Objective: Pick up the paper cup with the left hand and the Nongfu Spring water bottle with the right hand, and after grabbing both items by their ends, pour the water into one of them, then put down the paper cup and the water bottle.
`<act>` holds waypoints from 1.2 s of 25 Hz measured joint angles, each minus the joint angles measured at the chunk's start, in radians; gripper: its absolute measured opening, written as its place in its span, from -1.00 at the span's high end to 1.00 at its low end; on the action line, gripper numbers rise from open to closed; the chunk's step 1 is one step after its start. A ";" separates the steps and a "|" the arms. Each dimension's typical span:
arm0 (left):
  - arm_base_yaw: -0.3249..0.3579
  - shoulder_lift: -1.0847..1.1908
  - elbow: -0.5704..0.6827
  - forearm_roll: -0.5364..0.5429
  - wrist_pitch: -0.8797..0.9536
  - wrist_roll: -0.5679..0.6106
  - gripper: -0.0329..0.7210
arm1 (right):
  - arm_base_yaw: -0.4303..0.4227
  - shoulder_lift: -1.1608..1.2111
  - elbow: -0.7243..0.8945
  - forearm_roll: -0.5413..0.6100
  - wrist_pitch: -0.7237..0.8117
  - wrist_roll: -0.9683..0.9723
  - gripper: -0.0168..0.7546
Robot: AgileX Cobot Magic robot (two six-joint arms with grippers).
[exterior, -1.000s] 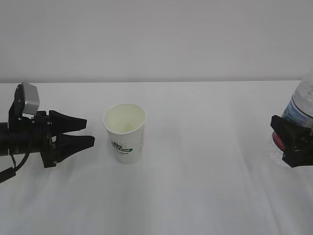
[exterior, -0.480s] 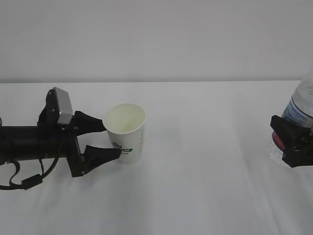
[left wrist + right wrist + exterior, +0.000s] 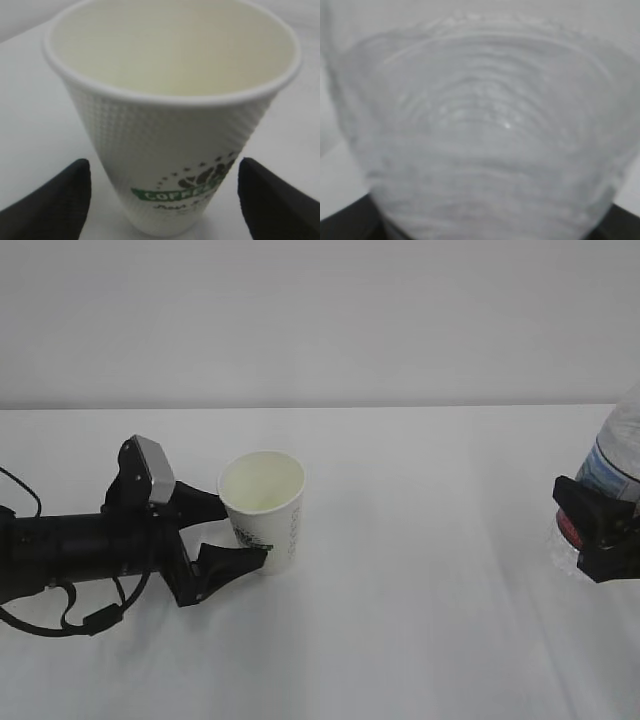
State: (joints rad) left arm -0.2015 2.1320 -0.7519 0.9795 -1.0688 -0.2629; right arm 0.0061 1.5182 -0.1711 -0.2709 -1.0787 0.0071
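Observation:
Next, the left gripper grabs the cup around its narrower lower part (image 3: 276,548), since the paper cup flares out to a wide rim (image 3: 303,483).
The white dimpled paper cup (image 3: 265,502) stands upright on the table left of centre, with its green logo towards my left gripper. In the left wrist view the cup (image 3: 170,100) fills the frame and its inside looks dry. My left gripper (image 3: 245,532) is open. Its black fingers (image 3: 55,200) lie on either side of the cup's lower part, with a gap showing on each side. At the far right edge my right gripper (image 3: 595,535) is shut on the Nongfu Spring water bottle (image 3: 615,465), which is cut off by the frame. The bottle's clear ribbed wall (image 3: 485,140) is blurred, and I cannot make out the water.
A white table (image 3: 420,620) runs to a pale wall behind. The left arm's cable (image 3: 60,625) loops on the table near the left edge.
My left arm has moved right to the cup and its jaws have widened, so they now straddle the cup. The cup has shifted slightly right. The right gripper and bottle have not moved.

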 joint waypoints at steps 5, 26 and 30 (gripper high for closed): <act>-0.020 0.030 -0.020 -0.016 -0.019 0.001 -0.92 | 0.000 0.000 0.000 0.000 0.000 0.000 -0.33; -0.087 0.082 -0.078 -0.037 -0.035 0.002 -0.50 | 0.000 0.000 0.000 0.000 0.000 -0.002 -0.33; -0.087 0.082 -0.078 -0.032 -0.035 0.002 -0.49 | 0.000 0.000 0.000 0.000 0.000 -0.002 -0.33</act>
State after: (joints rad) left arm -0.2883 2.2140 -0.8301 0.9475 -1.1042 -0.2606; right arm 0.0061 1.5182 -0.1711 -0.2709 -1.0787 0.0053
